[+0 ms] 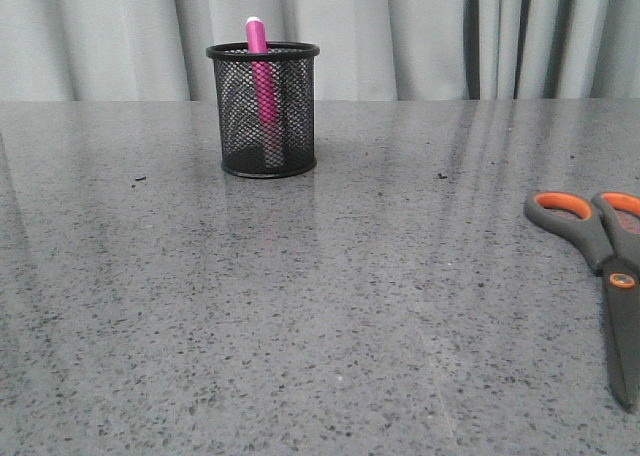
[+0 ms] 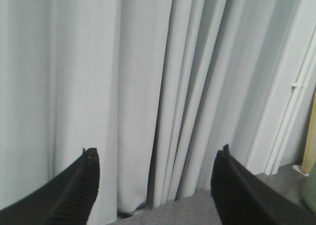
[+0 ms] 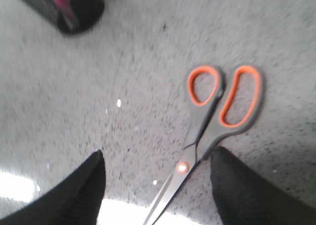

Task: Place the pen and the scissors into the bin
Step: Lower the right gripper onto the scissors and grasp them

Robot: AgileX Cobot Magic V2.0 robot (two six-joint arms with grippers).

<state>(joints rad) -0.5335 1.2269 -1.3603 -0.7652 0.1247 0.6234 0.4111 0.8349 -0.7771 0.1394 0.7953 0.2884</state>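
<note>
My right gripper grips the scissors [image 1: 606, 266] by their grey handles next, since the pointed blades stick out toward the front of the table.
The black mesh bin [image 1: 265, 109] stands at the back left of the table, with the pink pen [image 1: 262, 76] upright inside it, its whitish cap poking above the rim. The scissors [image 1: 606, 266] lie flat at the right edge, grey handles with orange loops toward the back, blades toward the front. My right gripper [image 3: 157, 158] is open above the table, and the scissors [image 3: 212, 121] lie between its fingers near the pivot, untouched. The bin also shows blurred in the right wrist view [image 3: 74, 8]. My left gripper [image 2: 155, 156] is open and empty, facing the curtain.
The speckled grey table [image 1: 300, 306] runs to a pale pleated curtain [image 1: 430, 36] behind. Neither arm shows in the front view. A white pipe [image 2: 291, 111] stands by the curtain in the left wrist view.
</note>
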